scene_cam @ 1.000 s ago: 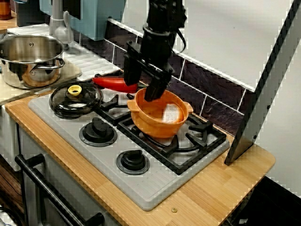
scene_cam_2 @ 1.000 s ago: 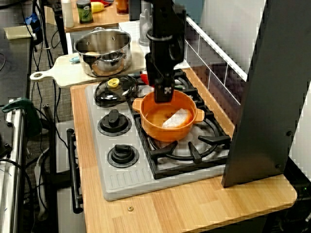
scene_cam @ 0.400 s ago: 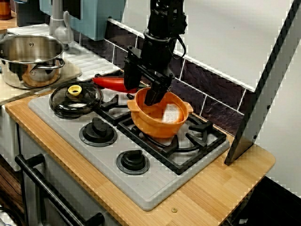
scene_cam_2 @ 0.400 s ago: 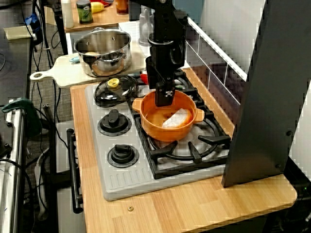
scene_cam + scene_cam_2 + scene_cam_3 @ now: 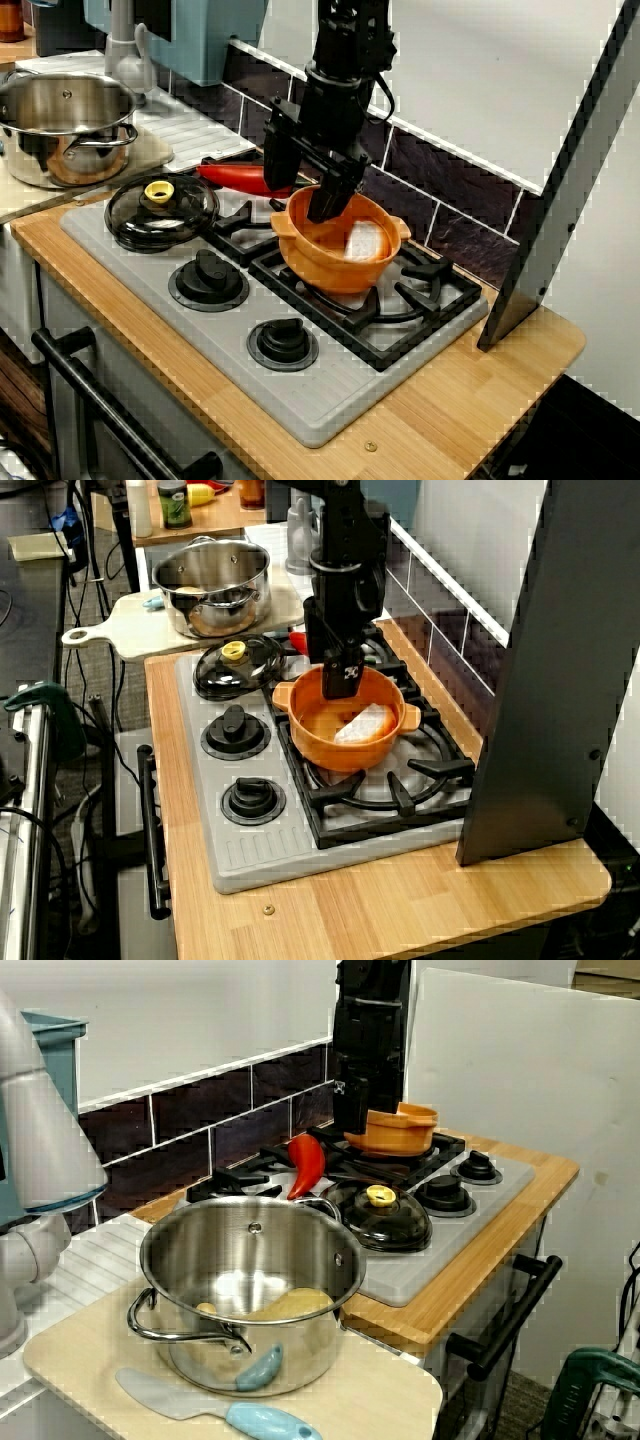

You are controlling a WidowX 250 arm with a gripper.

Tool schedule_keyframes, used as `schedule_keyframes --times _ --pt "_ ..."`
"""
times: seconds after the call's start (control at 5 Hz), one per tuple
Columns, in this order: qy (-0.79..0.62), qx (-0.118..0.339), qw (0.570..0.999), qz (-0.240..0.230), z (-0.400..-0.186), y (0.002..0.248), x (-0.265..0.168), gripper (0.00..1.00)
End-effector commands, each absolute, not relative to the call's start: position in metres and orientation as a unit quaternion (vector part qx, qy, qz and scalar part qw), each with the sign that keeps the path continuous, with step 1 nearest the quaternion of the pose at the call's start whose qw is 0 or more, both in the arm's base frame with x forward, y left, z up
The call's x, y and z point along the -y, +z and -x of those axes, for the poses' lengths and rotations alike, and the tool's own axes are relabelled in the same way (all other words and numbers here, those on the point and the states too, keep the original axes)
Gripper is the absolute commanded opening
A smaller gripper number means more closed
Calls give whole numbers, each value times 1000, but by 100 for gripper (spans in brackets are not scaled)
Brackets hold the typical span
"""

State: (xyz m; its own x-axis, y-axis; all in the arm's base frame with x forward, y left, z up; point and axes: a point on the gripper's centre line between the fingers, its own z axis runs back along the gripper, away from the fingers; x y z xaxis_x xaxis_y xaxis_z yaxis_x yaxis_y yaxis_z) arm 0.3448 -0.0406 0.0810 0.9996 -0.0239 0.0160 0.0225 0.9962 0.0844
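My gripper should next pinch the orange pot [image 5: 340,258] by its thin rim, because the pot is too wide for my gripper to reach across.
My black gripper [image 5: 302,196] hangs over the back-left rim of an orange pot [image 5: 340,258] on the stove's rear burner. It is open: one finger [image 5: 325,200] dips just inside the pot and the other [image 5: 277,160] stays outside the rim. Nothing is held. A white folded piece [image 5: 366,240] lies in the pot. From the stove-end view the gripper [image 5: 341,677] covers the pot's [image 5: 345,735] far rim. In the view past the steel pot, the gripper [image 5: 351,1112] stands at the orange pot's [image 5: 392,1132] left side.
A red pepper [image 5: 243,178] lies behind the gripper by the tiled wall. A glass lid with a yellow knob [image 5: 160,208] rests on the stovetop to the left of the black control knobs. A steel pot [image 5: 63,125] sits on a cutting board further left. A tall grey panel [image 5: 570,180] leans at the right.
The arm has shifted slightly toward the wall and settled a little over the pot's rim. The orange pot and everything else stayed put.
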Motion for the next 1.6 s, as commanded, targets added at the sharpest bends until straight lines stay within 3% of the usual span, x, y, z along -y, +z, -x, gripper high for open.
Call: schedule_keyframes --times 0.0,0.2,0.4,1.0,1.4 --pt "-10 33 999 -40 -354 92 36 100" --pt "-11 29 999 -42 -355 91 37 100" --pt "-12 16 999 -36 -356 89 37 0" --pt "-19 19 999 -34 -356 89 37 0" --pt "-36 4 999 -4 -356 89 35 0"
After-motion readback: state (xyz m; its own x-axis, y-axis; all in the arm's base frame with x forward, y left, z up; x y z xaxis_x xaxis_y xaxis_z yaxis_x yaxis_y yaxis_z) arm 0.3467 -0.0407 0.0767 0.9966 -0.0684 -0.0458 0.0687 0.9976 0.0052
